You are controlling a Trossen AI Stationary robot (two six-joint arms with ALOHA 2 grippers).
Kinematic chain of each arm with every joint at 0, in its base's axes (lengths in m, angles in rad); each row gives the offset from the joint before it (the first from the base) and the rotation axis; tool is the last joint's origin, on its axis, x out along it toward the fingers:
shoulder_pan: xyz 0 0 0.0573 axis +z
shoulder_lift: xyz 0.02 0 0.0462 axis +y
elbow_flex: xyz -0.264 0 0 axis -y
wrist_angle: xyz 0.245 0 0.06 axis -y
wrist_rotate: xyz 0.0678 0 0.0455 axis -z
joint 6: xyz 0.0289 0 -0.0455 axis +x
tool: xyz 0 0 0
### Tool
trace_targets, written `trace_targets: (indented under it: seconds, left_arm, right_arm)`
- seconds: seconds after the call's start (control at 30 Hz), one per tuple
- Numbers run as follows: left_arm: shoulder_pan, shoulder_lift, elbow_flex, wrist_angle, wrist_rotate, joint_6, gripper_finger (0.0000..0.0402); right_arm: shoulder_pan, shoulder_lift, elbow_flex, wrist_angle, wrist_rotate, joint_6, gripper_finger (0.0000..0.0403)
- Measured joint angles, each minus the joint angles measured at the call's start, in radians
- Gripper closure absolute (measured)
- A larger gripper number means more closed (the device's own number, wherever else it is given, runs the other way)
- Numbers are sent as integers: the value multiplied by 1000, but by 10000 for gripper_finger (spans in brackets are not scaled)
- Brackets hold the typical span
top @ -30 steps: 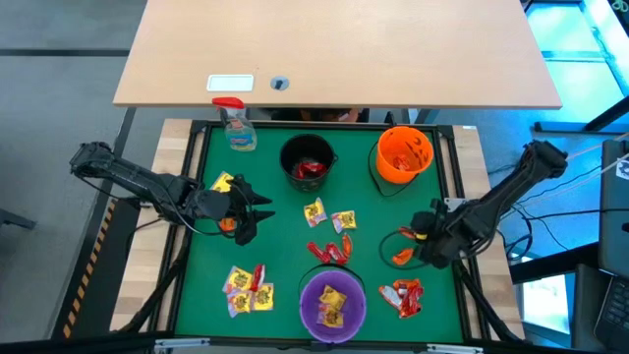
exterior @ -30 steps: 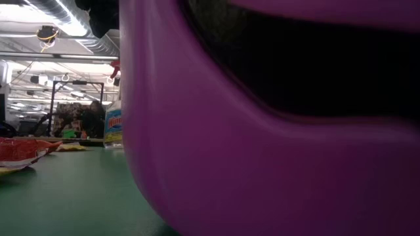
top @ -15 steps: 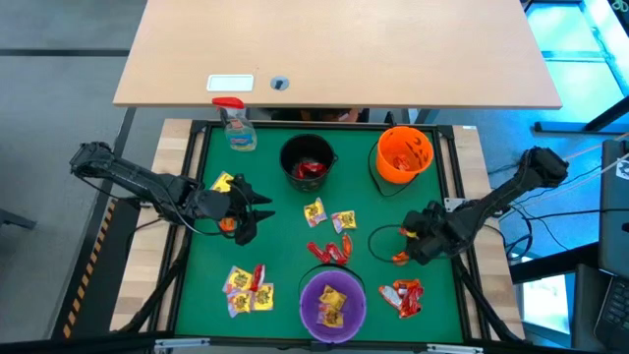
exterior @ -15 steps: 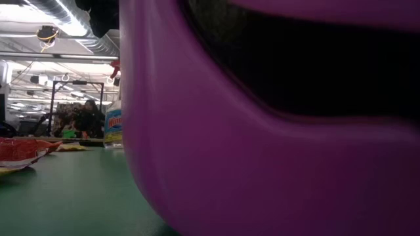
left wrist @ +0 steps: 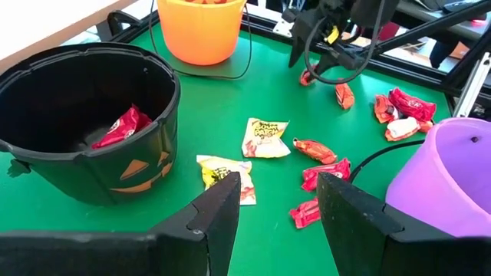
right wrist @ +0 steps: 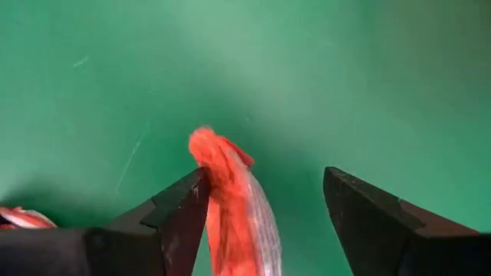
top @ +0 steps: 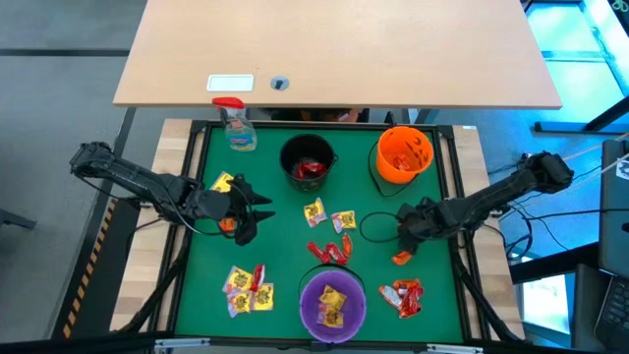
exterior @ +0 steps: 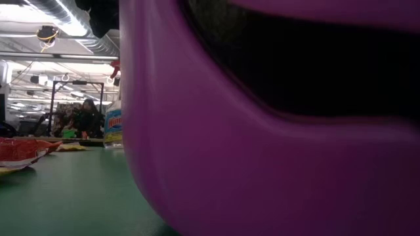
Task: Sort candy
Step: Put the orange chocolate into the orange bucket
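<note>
My right gripper's fingers reach down beside the orange candy's twisted end (right wrist: 229, 176) and would catch the candy by closing now, so it is time to close.
Candy lies scattered on the green mat: yellow packets (top: 329, 216) in the middle, red ones (top: 329, 251) beside them, a mixed heap (top: 246, 287) near left, red ones (top: 405, 295) near right. My right gripper (top: 406, 234) points down, open, low over the mat. An orange candy (right wrist: 230, 203) lies between its fingers, close to one finger (right wrist: 180, 207). Another orange candy (top: 401, 258) lies just nearer the front edge. My left gripper (top: 248, 208) waits open above the mat's left side. My right gripper's fingers stand on either side of the orange candy's twisted end (right wrist: 213, 153), coming from above. The candy lies on the mat right beside one finger; whether that finger touches it, I cannot tell.
A black bucket (top: 308, 162) with red candy and an orange bucket (top: 404, 154) stand at the far edge. A purple bowl (top: 332, 305) with yellow candy is at the near edge. A spray bottle (top: 236, 126) stands far left. A black cable (top: 378, 228) loops by my right gripper.
My right gripper has swung toward the table's left and a little toward the far edge, sinking toward the mat and tipping more steeply down. The candies and my left arm have stayed where they were.
</note>
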Motion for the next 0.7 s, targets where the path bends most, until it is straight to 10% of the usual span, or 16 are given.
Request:
trace_targets:
  seconds: [0.23, 0.7]
  left_arm:
    - [0, 0, 0, 0, 1, 0, 239]
    - [0, 0, 0, 0, 1, 7, 239]
  right_arm:
    - [-5, -1, -32, 62, 10, -4, 182]
    - [-5, -6, -28, 60, -9, -28, 368]
